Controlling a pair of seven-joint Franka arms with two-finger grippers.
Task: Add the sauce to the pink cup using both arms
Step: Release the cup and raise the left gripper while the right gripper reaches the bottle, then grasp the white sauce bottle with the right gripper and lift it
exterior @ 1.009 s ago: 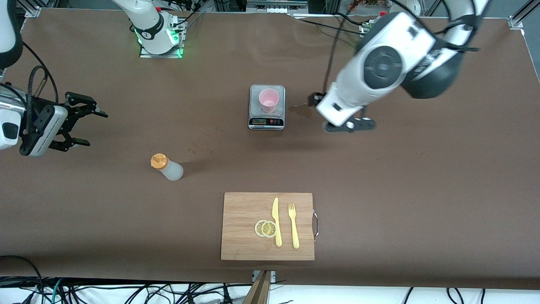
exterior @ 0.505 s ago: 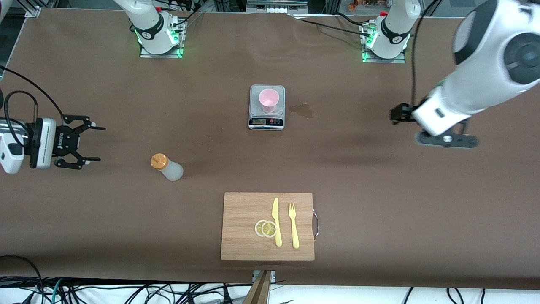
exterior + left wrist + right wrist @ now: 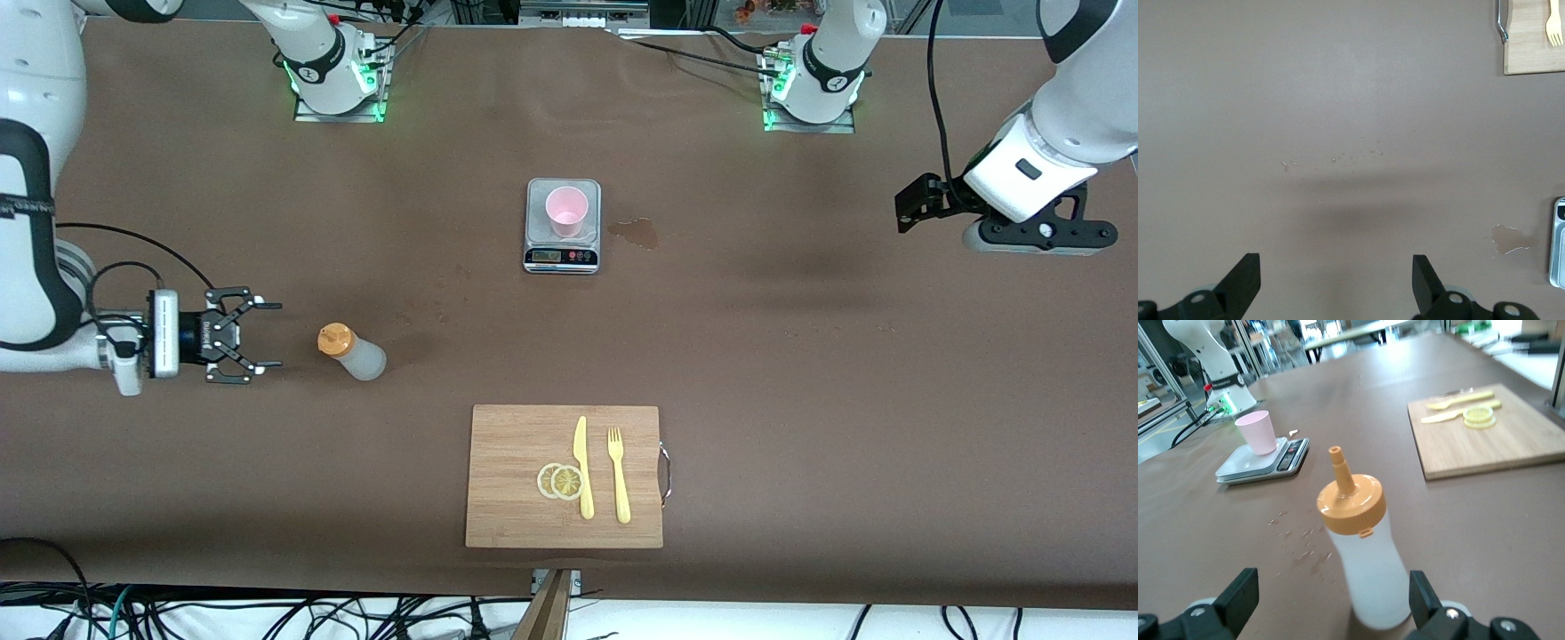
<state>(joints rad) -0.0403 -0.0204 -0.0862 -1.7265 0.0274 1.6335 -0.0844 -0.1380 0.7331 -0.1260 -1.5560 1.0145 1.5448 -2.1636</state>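
The sauce bottle is to add sauce to the pink cup (image 3: 565,212), so my right gripper needs to grab it next by its whitish body below the orange cap (image 3: 364,358).
The sauce bottle (image 3: 353,354), whitish with an orange nozzle cap, stands upright on the brown table. My right gripper (image 3: 269,335) is open, low and level, just short of the bottle on the side toward the right arm's end. In the right wrist view the bottle (image 3: 1365,553) stands just ahead of that gripper (image 3: 1331,593), in line with the gap between its spread fingers. The pink cup (image 3: 565,212) stands on a steel scale (image 3: 536,240); both show in the right wrist view, cup (image 3: 1257,432). My left gripper (image 3: 1038,236) is open and empty, up over bare table toward the left arm's end (image 3: 1336,287).
A wooden cutting board (image 3: 511,480) with a yellow knife (image 3: 582,467), a yellow fork (image 3: 618,476) and lemon slices (image 3: 560,481) lies near the front edge. A wet patch (image 3: 636,233) lies beside the scale.
My right gripper has come down and moved in toward the bottle. My left arm has swung away from beside the scale to the left arm's end of the table.
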